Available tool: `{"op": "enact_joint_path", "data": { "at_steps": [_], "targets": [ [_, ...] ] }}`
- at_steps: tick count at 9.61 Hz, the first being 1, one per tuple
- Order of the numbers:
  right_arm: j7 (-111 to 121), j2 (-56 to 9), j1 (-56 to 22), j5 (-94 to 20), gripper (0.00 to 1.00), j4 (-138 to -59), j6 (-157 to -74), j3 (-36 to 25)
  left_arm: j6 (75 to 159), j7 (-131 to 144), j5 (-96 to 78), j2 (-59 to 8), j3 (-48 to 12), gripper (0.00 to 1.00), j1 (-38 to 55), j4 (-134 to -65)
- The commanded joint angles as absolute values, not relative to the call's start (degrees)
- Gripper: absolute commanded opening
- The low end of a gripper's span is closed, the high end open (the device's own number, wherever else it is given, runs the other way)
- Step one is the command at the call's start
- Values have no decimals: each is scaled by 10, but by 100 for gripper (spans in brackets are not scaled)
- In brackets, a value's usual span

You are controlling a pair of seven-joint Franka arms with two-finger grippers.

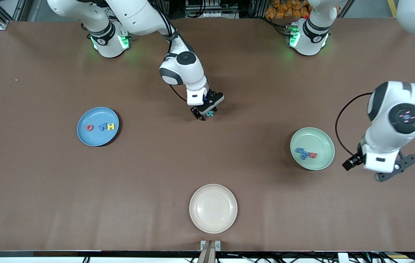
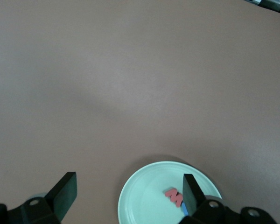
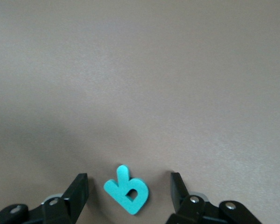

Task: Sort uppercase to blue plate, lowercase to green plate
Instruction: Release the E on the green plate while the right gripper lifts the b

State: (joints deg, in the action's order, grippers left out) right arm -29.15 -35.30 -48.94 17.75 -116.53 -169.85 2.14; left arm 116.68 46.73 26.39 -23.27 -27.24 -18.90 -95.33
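Observation:
I have my right gripper's fingers beside the teal R on the tabletop, so I would hold the R if I closed them now.
A teal-green foam letter, two legs and a holed bowl, lies flat on the brown table between the plates. My right gripper is low over it, open, with a finger on each side and not touching it. The blue plate toward the right arm's end holds a red Q, a blue M and a yellow H. The green plate holds two blue lowercase letters and a red w. My left gripper hangs open and empty beside the green plate.
A cream plate with nothing on it sits nearest the front camera, midway along the table. Both arm bases stand along the table's back edge.

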Motion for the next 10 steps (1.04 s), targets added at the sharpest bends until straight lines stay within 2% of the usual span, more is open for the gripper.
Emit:
{"op": "enact_joint_path", "data": {
  "at_steps": [1, 2, 3, 5, 7, 9, 10],
  "targets": [
    [-308, -364, -497, 178, 76, -1151, -1698, 18, 1138, 399, 175, -178, -252, 100, -186, -962],
    [-307, -365, -496, 178, 72, -1151, -1698, 18, 1137, 367, 138, -157, -212, 100, -154, -963],
    [-305, -366, -496, 178, 63, -1151, -1698, 18, 1121, 332, 116, -140, -170, 100, -122, -964],
    [-301, -366, -496, 178, 49, -1151, -1698, 18, 1085, 241, 91, -122, -153, 100, -117, -962],
    [-301, -366, -495, 179, 42, -1151, -1698, 18, 1078, 217, 90, -102, -150, 100, -106, -962],
    [-301, -365, -495, 180, 36, -1151, -1697, 18, 1060, 193, 71, -65, -82, 100, -42, -965],
    [-301, -365, -494, 180, 36, -1151, -1698, 18, 1049, 172, 64, -53, -77, 100, -40, -965]
  ]
}}
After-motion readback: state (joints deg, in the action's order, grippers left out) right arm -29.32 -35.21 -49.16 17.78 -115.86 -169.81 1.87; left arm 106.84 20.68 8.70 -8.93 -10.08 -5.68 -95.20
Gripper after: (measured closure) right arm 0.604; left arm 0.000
